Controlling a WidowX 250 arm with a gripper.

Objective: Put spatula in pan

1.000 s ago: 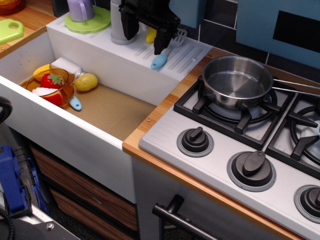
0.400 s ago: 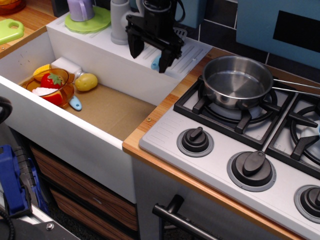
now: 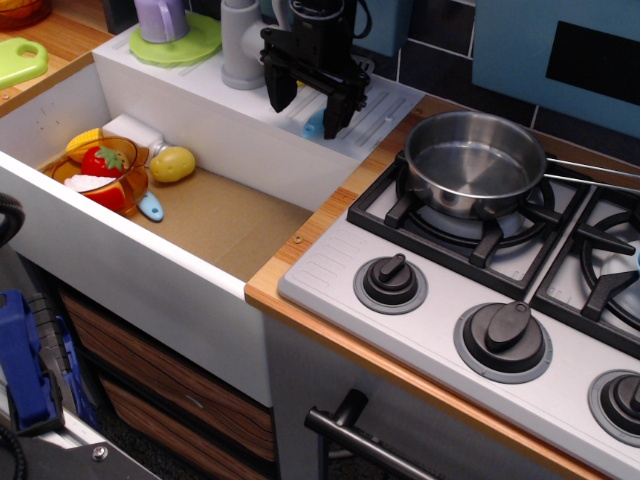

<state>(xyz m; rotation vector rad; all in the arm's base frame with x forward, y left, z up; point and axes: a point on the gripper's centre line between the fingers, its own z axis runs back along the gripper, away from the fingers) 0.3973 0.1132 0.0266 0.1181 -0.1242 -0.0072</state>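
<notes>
The spatula should go in the pan (image 3: 474,163), so my gripper should next grab the spatula by its light-blue handle (image 3: 314,125).
The spatula (image 3: 313,124) lies on the white ribbed drainboard behind the sink. Only the end of its light-blue handle shows; the grey head is hidden behind my gripper. My gripper (image 3: 306,116) is open and reaches down over the spatula, one finger on each side of the handle, holding nothing. The pan (image 3: 474,163), round and shiny steel, stands empty on the stove's left rear burner, to the right of the gripper. Its long thin handle (image 3: 592,172) points right.
The sink (image 3: 220,215) holds a transparent orange bowl (image 3: 100,180) with toy food, another utensil's light-blue handle (image 3: 151,208) and a yellow toy (image 3: 172,163). A grey cylinder (image 3: 240,45) and a purple cup on a green plate (image 3: 175,40) stand to the left of the gripper. Stove knobs (image 3: 390,280) line the front.
The gripper has come down onto the drainboard, still open wide, so its fingers now straddle the spatula handle. The spatula and pan have not moved.
</notes>
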